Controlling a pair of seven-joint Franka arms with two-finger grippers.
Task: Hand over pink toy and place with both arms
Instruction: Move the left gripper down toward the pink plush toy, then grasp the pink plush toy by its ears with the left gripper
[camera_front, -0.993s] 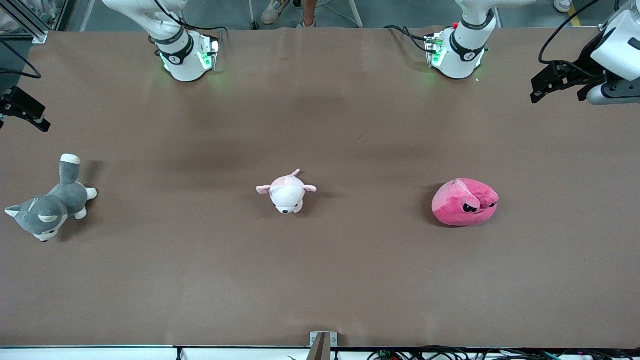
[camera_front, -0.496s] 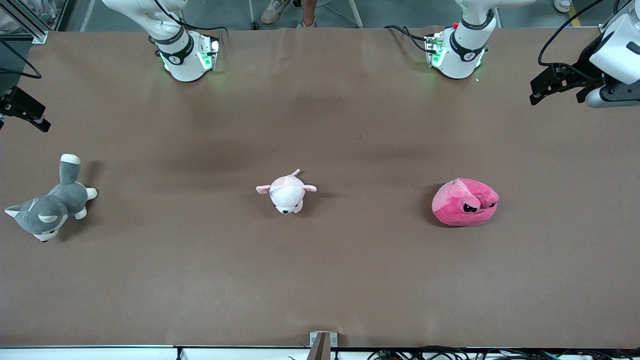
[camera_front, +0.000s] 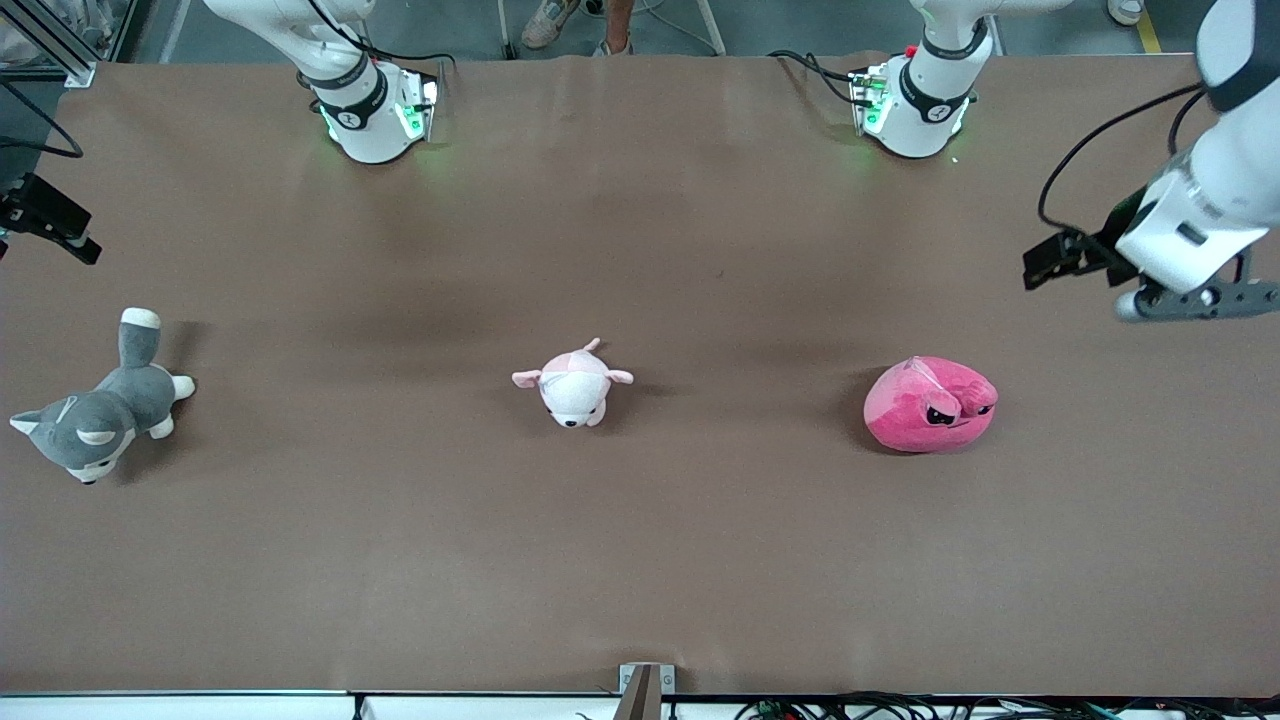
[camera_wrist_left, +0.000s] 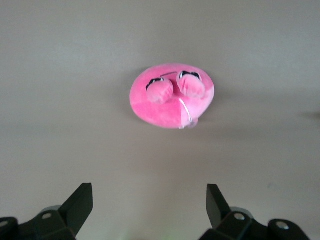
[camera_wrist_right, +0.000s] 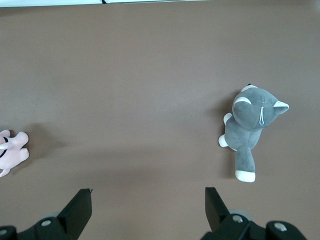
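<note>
I will next grab the pink toy (camera_front: 930, 405) with my left gripper by the rounded nub (camera_front: 974, 388) beside its black eye. Then I can hand it over to my right gripper.
The pink toy (camera_front: 930, 405), a hot-pink round plush with angry black eyes, lies on the brown table (camera_front: 700, 560) toward the left arm's end. It also shows in the left wrist view (camera_wrist_left: 172, 95), ahead of the fingers and apart from them. My left gripper (camera_front: 1040, 268) is open and empty, in the air over the table's edge at the left arm's end, short of the toy; its jaws stand wide apart in its wrist view (camera_wrist_left: 150, 187). My right gripper (camera_front: 70, 240) is open and empty over the right arm's end of the table and waits (camera_wrist_right: 148, 191).
A pale pink-and-white plush animal (camera_front: 573, 385) lies at the table's middle and shows at the edge of the right wrist view (camera_wrist_right: 12, 150). A grey-and-white plush cat (camera_front: 100, 405) lies at the right arm's end (camera_wrist_right: 250, 130). The arm bases (camera_front: 370, 110) stand along the table's top edge.
My left arm has swung down and in toward the pink toy, its gripper now lower over the table. The right arm and all the toys have not moved.
</note>
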